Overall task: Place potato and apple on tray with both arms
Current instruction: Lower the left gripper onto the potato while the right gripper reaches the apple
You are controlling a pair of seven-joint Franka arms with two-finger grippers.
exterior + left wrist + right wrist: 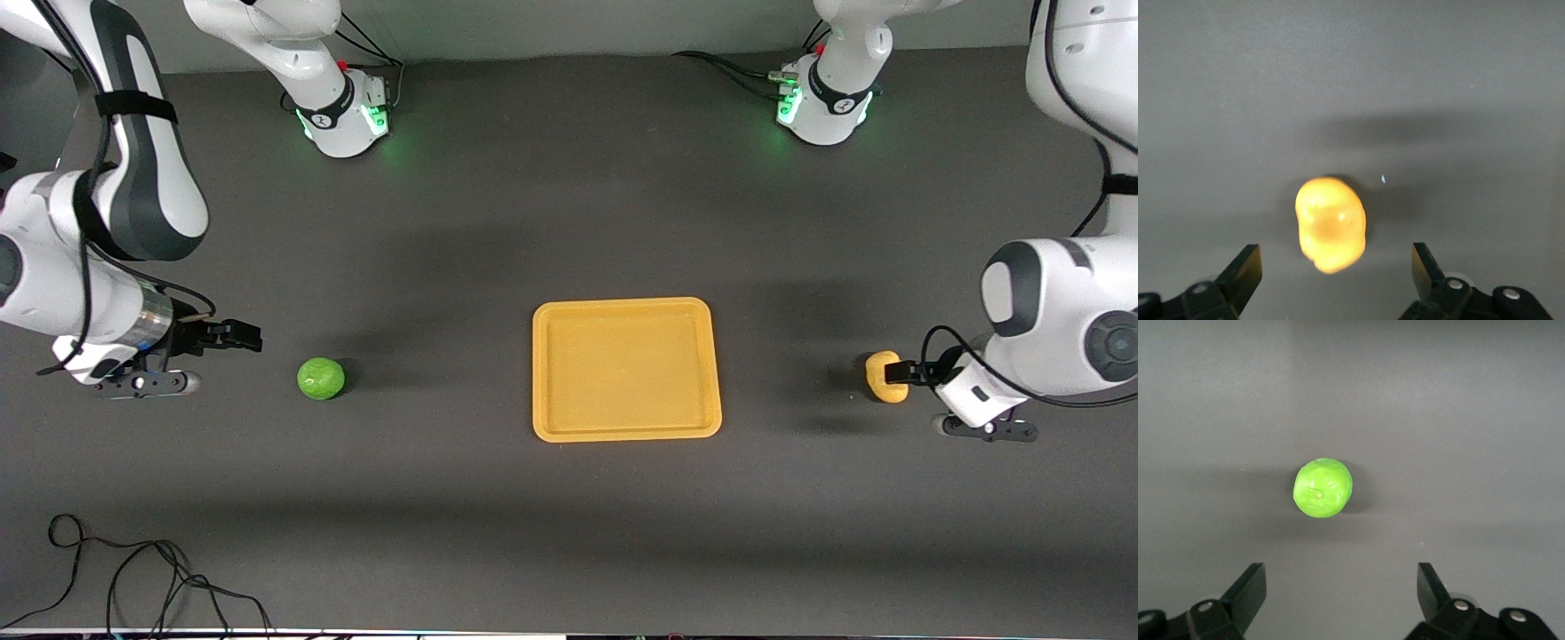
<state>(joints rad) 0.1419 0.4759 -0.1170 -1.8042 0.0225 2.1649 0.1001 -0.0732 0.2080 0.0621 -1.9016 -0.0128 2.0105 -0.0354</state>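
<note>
I will grab the yellow-orange potato's rounded body with my left gripper next. Then I will put the potato (883, 372) on the tray with the same gripper.
The orange-yellow tray (625, 427) lies empty at the table's middle. The green apple (320, 378) sits on the table toward the right arm's end; it also shows in the right wrist view (1323, 488). My right gripper (238, 335) is open and empty, a short way from the apple, its gap (1338, 587) facing it. The yellow-orange potato (883, 372) lies toward the left arm's end; it also shows in the left wrist view (1330, 223). My left gripper (903, 372) is open a short way from the potato, which lies just beyond the open fingers (1337, 263) without touching them.
Black cables (133, 573) lie on the table near the front edge at the right arm's end. The two green-lit arm bases (342, 116) stand along the edge farthest from the front camera. Bare dark table surrounds the tray.
</note>
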